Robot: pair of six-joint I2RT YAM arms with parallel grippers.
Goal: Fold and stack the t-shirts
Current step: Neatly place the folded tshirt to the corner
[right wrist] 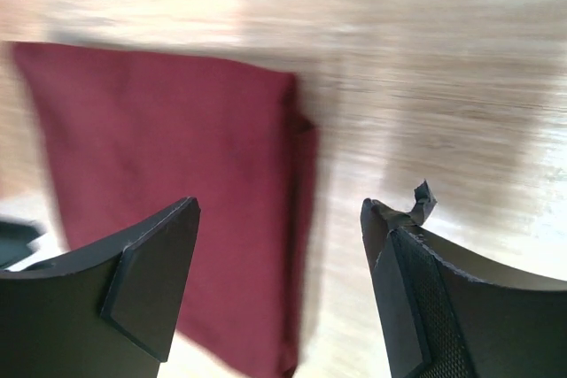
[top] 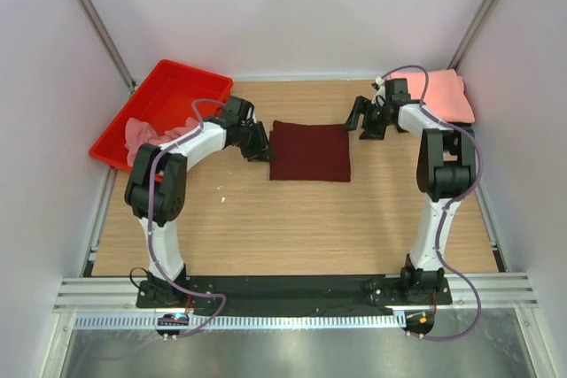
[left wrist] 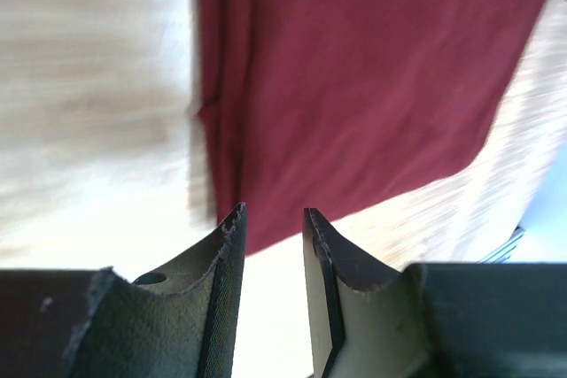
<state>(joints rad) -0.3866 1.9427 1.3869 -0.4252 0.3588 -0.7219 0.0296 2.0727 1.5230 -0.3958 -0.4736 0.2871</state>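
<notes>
The folded maroon t-shirt's edge near its far corner faces the salmon-pink t-shirt (top: 443, 95). My right gripper should grab that edge next, to stack the maroon t-shirt there.
A dark maroon t-shirt (top: 310, 150) lies folded into a flat rectangle in the middle of the table. My left gripper (top: 260, 150) is at its left edge, low over the wood. In the left wrist view the gripper (left wrist: 273, 212) has its jaws a little apart with nothing between them, and the shirt (left wrist: 354, 68) lies just ahead. My right gripper (top: 359, 121) hovers off the shirt's upper right corner. In the right wrist view it (right wrist: 282, 205) is wide open and empty above the shirt's folded edge (right wrist: 159, 139). A salmon-pink t-shirt (top: 443, 95) lies folded at the back right.
A red plastic tray (top: 182, 81) stands at the back left with a crumpled dusty pink t-shirt (top: 142, 135) in it. White walls close in the table on three sides. Bare wood (top: 292, 227) lies between the maroon shirt and the arm bases.
</notes>
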